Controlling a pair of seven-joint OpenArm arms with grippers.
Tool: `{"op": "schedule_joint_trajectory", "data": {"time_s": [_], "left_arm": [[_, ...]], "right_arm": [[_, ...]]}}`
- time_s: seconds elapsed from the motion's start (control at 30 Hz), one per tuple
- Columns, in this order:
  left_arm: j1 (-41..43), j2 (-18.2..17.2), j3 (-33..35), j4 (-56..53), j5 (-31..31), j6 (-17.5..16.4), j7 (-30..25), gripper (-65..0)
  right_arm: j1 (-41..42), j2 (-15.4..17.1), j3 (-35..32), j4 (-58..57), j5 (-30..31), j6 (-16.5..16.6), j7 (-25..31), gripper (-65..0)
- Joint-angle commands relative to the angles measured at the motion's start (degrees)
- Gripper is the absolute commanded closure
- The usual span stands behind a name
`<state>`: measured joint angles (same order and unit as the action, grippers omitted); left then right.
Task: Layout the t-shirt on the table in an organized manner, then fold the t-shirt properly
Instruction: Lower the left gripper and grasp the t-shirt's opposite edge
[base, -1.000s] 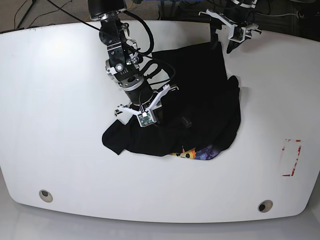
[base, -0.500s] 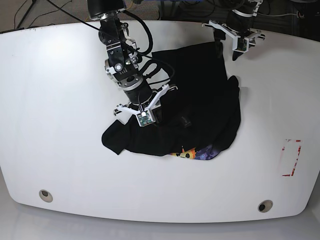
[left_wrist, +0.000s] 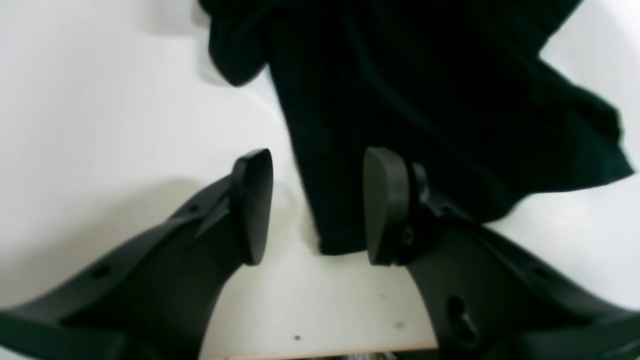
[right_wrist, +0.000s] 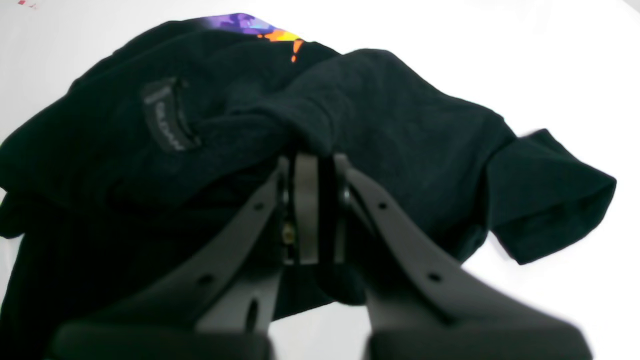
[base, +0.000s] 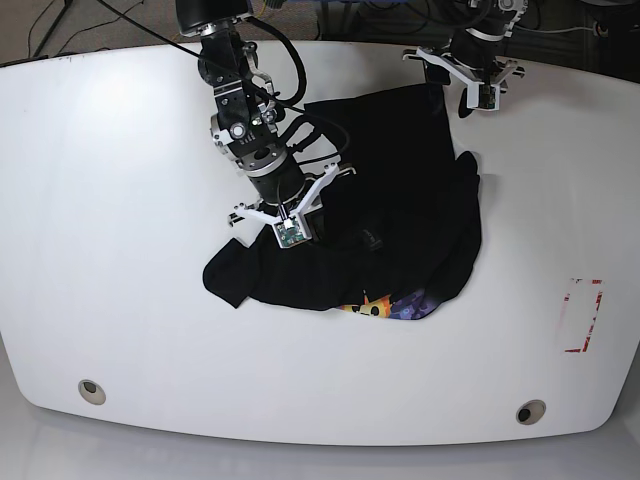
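The t-shirt's side fold (base: 467, 166) isn't ready to be gripped yet: my left gripper needs to move down about 4 cm before closing, because the fingers are over the hem corner (base: 437, 92).
The black t-shirt (base: 400, 190) lies crumpled in the middle of the white table (base: 120, 250), with a strip of orange and purple print (base: 395, 306) showing at its near edge. My right gripper (base: 305, 240) is shut on a raised fold of the t-shirt (right_wrist: 380, 115), with its neck label (right_wrist: 167, 122) just to the right. My left gripper (left_wrist: 317, 205) hangs open over the t-shirt's (left_wrist: 400, 100) far corner. The hem corner lies below its fingers (left_wrist: 252, 205), and nothing is gripped. In the base view that left gripper (base: 450, 97) is at the far table edge.
Two round grey grommet holes (base: 91, 390) (base: 530, 411) sit near the front edge. A red-outlined rectangle mark (base: 583, 316) is at the right. The table's far edge (left_wrist: 325, 350) runs right behind my left gripper, with cables (base: 560, 25) beyond it.
My left gripper has turned and shifted a little toward the shirt's far corner. The right gripper, still pinching fabric, has moved slightly away from the front edge, tugging the shirt's left lobe along.
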<state>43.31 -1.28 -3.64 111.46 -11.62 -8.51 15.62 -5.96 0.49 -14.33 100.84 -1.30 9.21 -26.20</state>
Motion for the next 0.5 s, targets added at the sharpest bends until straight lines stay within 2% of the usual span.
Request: {"op": "schedule_joint_trajectory", "data": {"time_s": [0.0,0.2,0.47], "left_arm": [[-0.10,0.00,-1.33,0.85,-3.11,-1.38,0.78,-28.2],[-1.24,0.09,-3.53,0.50,-7.50,-2.17,5.35,-28.2],[-1.24,0.09,-3.70,-0.47,-7.86,-2.17,7.37,-28.1]], "right_arm": [[0.64,-0.18,-0.05,1.36,-0.06,0.24,1.36,0.0],[0.64,-0.18,-0.05,1.36,-0.06,0.24,1.36,0.0],[0.64,-0.18,-0.05,1.36,-0.06,0.24,1.36,0.0]]}}
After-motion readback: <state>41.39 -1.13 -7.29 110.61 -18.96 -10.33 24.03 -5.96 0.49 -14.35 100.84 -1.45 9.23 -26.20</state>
